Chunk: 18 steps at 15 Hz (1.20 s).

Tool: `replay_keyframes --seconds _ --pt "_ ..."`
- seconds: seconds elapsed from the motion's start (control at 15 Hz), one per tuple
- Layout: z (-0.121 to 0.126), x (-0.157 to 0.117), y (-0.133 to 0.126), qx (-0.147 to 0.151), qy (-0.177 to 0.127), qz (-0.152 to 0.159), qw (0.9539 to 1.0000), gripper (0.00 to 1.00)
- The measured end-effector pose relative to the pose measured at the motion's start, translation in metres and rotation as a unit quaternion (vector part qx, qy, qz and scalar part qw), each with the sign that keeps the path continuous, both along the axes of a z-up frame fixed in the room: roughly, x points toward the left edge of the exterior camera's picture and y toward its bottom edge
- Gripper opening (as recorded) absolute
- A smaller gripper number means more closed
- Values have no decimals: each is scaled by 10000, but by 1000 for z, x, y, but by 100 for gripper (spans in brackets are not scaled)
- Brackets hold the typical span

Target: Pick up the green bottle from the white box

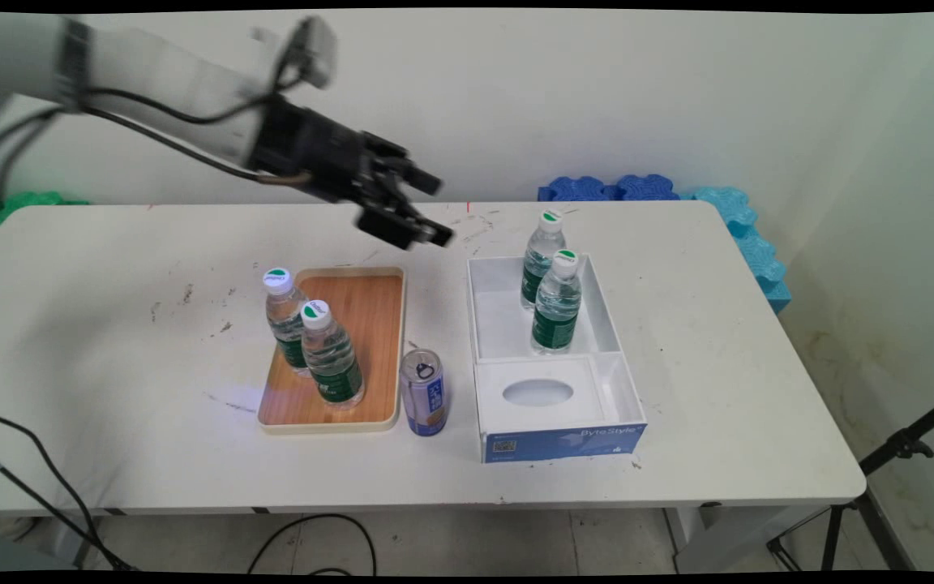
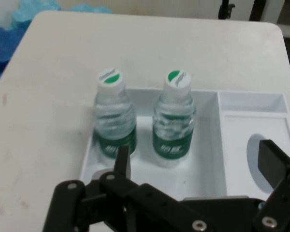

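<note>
I next need to have my gripper grab the bottle by its clear body above the green label (image 1: 560, 286), to move the water bottle from the white box to the wooden tray (image 1: 374, 324).
My gripper (image 1: 433, 208) hangs open and empty above the table's far middle, just left of the white box (image 1: 605, 304). Two water bottles with green labels stand in that box's far compartment: one at the back (image 1: 542, 258), one in front (image 1: 557, 302). In the hand view the same two bottles (image 2: 115, 121) (image 2: 174, 118) stand side by side in the box (image 2: 208, 145), beyond my gripper (image 2: 198, 162), and both fingertips (image 2: 122, 159) are spread wide. Two more water bottles (image 1: 284, 319) (image 1: 331, 354) stand on a wooden tray (image 1: 374, 324).
A blue and silver drink can (image 1: 423, 392) stands upright between the tray and the box. The box's near compartment holds a white insert with an oval hole (image 1: 537, 392). Blue foam pieces (image 1: 678, 195) lie past the table's far right edge, green ones (image 1: 5, 207) at far left.
</note>
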<state>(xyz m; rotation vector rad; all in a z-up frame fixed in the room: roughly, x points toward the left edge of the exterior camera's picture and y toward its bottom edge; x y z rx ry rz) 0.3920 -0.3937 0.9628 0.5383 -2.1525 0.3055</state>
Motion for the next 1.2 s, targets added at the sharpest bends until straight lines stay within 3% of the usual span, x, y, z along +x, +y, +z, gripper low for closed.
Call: replay_keyframes --seconds 0.2,0.53,0.87,1.2 --pt "-30 -44 -23 73 -3 -68 10000 100" --pt "-74 -93 -57 116 -137 -95 9998 100" --pt "-108 -116 -78 167 -301 -69 9994 100" --pt "-126 -128 -87 250 -329 -75 9991 100"
